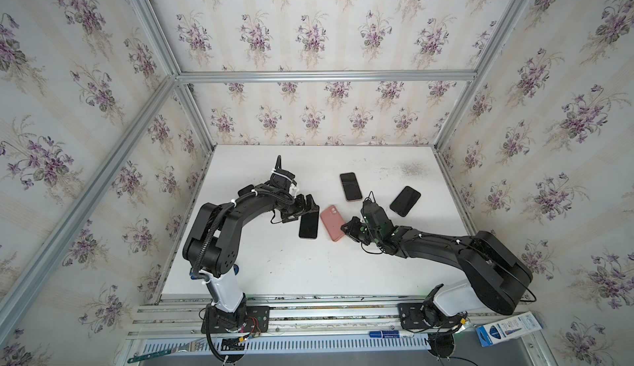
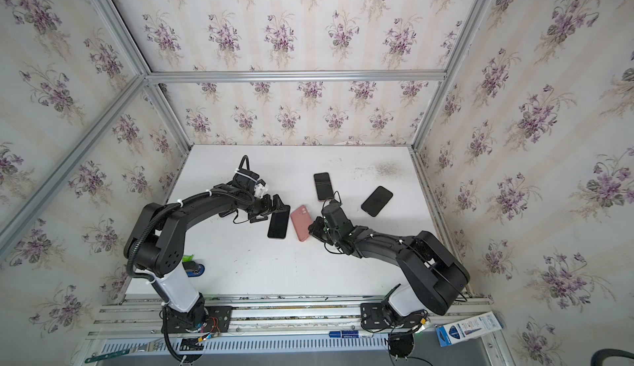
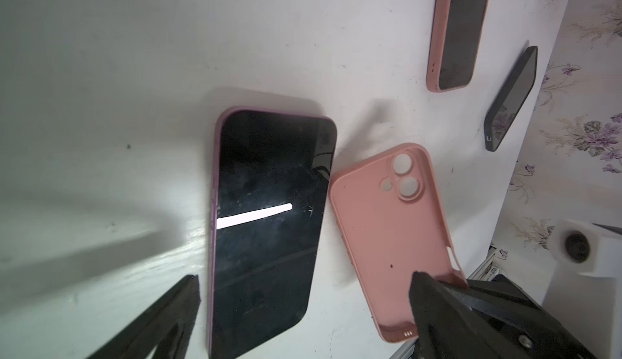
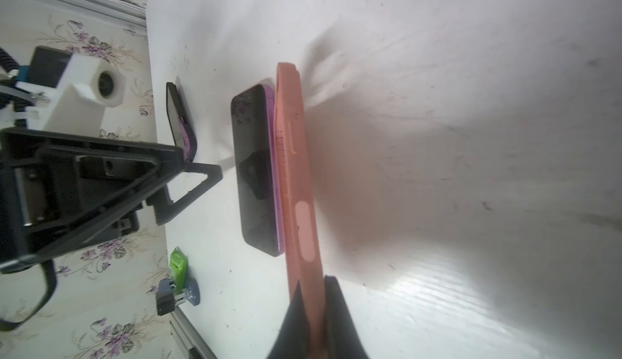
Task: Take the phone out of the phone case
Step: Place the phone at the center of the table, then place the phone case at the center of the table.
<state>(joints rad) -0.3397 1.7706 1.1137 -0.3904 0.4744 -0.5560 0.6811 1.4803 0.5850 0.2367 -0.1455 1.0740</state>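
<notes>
The pink phone case hangs slanted above the table. I will lay the case flat beside the phone before opening my right gripper.
The phone [image 1: 308,225] lies screen up on the white table, out of its case; its purple rim shows in the left wrist view [image 3: 269,222]. Right beside it sits the empty pink phone case [image 1: 331,222], inside facing up [image 3: 387,232]. My left gripper [image 1: 302,211] hovers open over the phone's far end, one finger [image 3: 168,313] on each side, holding nothing. My right gripper [image 1: 345,228] is shut on the case's right edge, and the pink wall is pinched between its fingertips [image 4: 313,283]. Both top views show the same layout [image 2: 278,225].
Two more phones lie farther back: one in a pink case [image 1: 351,186] and a black one [image 1: 405,200] to its right. A green and blue clip [image 2: 192,264] sits at the table's left edge. A marker [image 1: 391,334] and a box [image 1: 507,330] rest on the front rail.
</notes>
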